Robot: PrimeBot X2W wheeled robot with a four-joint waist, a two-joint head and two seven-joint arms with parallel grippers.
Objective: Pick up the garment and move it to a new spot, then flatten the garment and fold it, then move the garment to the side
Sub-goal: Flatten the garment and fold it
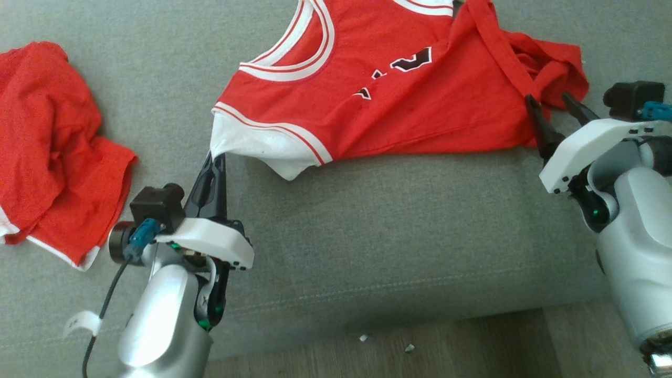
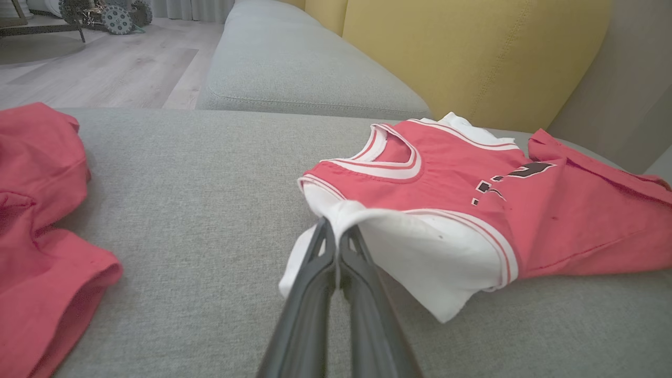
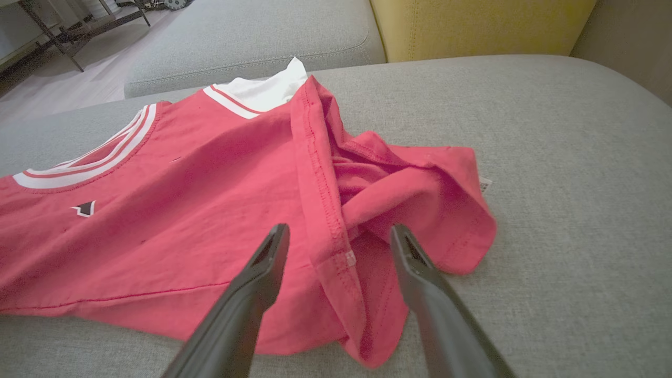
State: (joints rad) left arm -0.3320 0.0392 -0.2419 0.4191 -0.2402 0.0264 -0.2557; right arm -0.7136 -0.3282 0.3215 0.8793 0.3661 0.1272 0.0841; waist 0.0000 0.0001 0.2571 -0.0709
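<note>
My right gripper takes hold of the jersey by its folded hem edge [image 1: 543, 95] next, since that fold of cloth stands up while the jersey's red front lies flat.
The garment [image 1: 399, 100] is a red jersey with white trim and dark lettering, lying partly spread on the grey sofa seat [image 1: 399, 220]. My left gripper [image 1: 216, 156] is shut on its white sleeve edge, pinched between the two dark fingers in the left wrist view [image 2: 336, 231]. My right gripper [image 1: 548, 100] stands open at the bunched red hem on the right. In the right wrist view its fingers straddle a folded hem edge [image 3: 336, 247] without closing on it, and the jersey [image 3: 184, 210] spreads to the left.
A second red garment [image 1: 52, 152] lies crumpled at the left of the seat, seen as well in the left wrist view [image 2: 37, 220]. The seat's front edge and wooden floor [image 1: 472, 341] are below. A yellow back cushion [image 2: 472, 52] stands behind.
</note>
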